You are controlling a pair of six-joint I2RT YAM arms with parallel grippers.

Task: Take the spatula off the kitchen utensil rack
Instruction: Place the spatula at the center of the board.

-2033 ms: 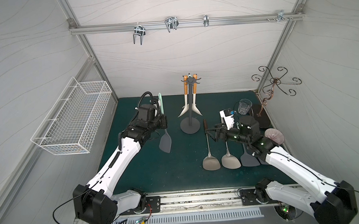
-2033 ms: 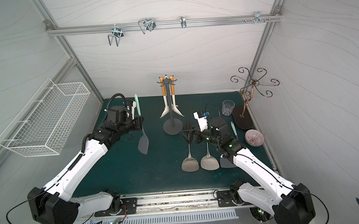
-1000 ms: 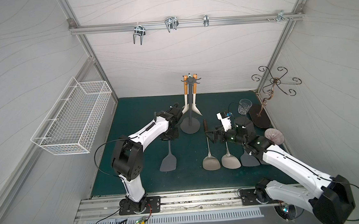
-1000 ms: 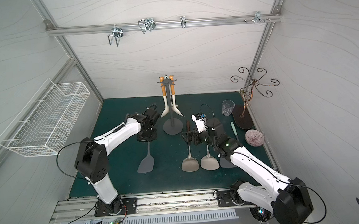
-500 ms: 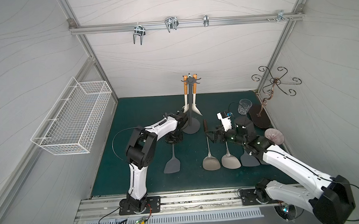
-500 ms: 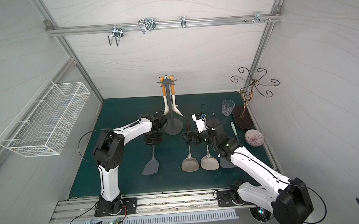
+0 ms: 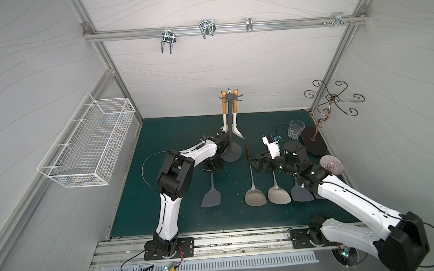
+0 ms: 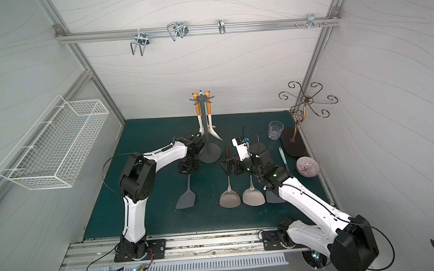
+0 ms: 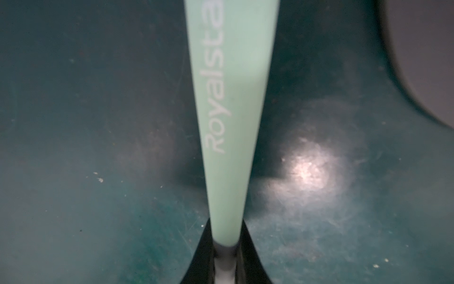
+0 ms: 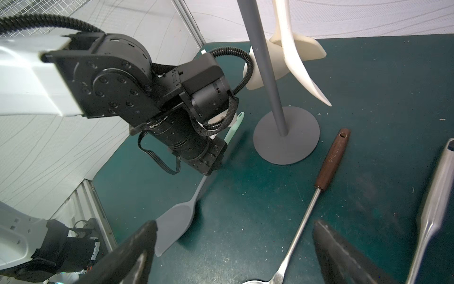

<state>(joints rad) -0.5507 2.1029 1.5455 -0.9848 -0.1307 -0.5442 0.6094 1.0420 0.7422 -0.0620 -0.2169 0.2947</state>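
The grey-headed spatula (image 7: 210, 198) is off the rack and low over flat, free mat, and it would land there. My left gripper needs to release the spatula now.
In both top views the dark grey kitchen utensil rack (image 7: 231, 153) (image 8: 210, 154) stands at the middle rear, with two white, orange-handled utensils (image 7: 224, 115) hanging from its crown. Just left of its base, my left gripper (image 7: 213, 165) (image 8: 188, 166) is shut on the mint handle (image 9: 228, 110) of a grey-headed spatula (image 7: 210, 198) (image 8: 186, 200), low over the green mat. Its head (image 10: 174, 228) points to the front, at or just above the mat. My right gripper (image 7: 260, 164) (image 10: 233, 246) stands open to the right, with nothing between its fingers (image 10: 137, 246).
Two metal spatulas (image 7: 255, 198) (image 7: 279, 195) and two grey ones lie on the mat under my right arm. A glass (image 7: 294, 128), a copper scrolled stand (image 7: 332, 100) and a pink bowl (image 7: 331, 164) are at the right. A white wire basket (image 7: 90, 146) hangs on the left wall.
My left arm has swung from the rear left to the rack's base and come down, laying the held spatula along the mat with its head forward. The right arm has hardly moved.
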